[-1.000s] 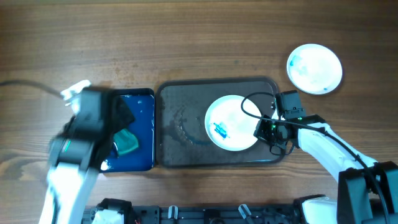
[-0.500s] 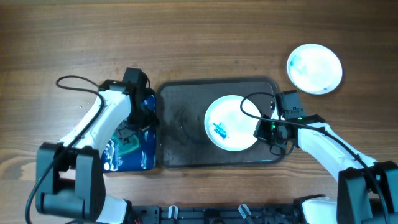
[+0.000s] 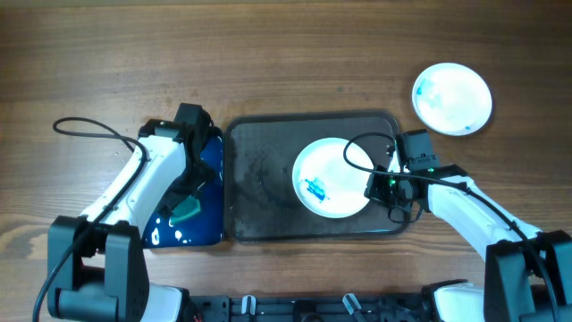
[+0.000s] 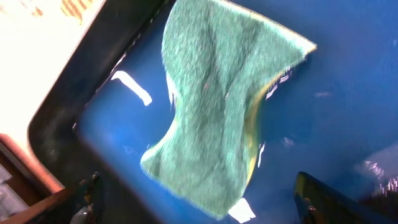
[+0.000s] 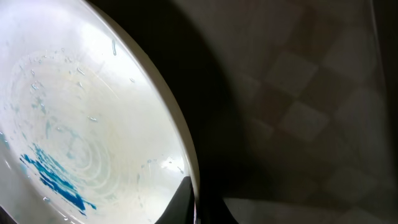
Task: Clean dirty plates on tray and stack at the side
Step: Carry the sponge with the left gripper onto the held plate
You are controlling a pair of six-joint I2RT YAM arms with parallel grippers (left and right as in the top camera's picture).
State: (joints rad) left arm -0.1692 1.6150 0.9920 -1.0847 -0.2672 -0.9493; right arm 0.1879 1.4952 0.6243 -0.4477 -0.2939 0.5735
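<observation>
My left gripper should next grab the green sponge across its narrow middle (image 3: 185, 210) (image 4: 213, 111), so both wide ends stay free to wipe the smeared plate.
A white plate (image 3: 332, 176) with a blue smear lies on the right half of the dark tray (image 3: 259, 192). My right gripper (image 3: 374, 186) is shut on its right rim; the right wrist view shows the plate (image 5: 81, 124) with the fingers (image 5: 196, 202) clamped on its edge above the tray (image 5: 298, 93). A second plate (image 3: 451, 98) with faint blue marks sits on the table at the far right. Only two plates show. My left gripper (image 3: 185, 191) hangs open over a green sponge (image 3: 186, 211). In the left wrist view the fingers (image 4: 199, 211) stand wide apart around the sponge (image 4: 217, 112).
A deep-blue tray (image 3: 213, 152) with wet glints holds the sponge and stands against the dark tray's left edge; it also shows in the left wrist view (image 4: 348, 93). Cables loop over both arms. Wooden table all around.
My left arm has come down and now reaches over the blue tray above the sponge. The right arm and the plates have not moved.
</observation>
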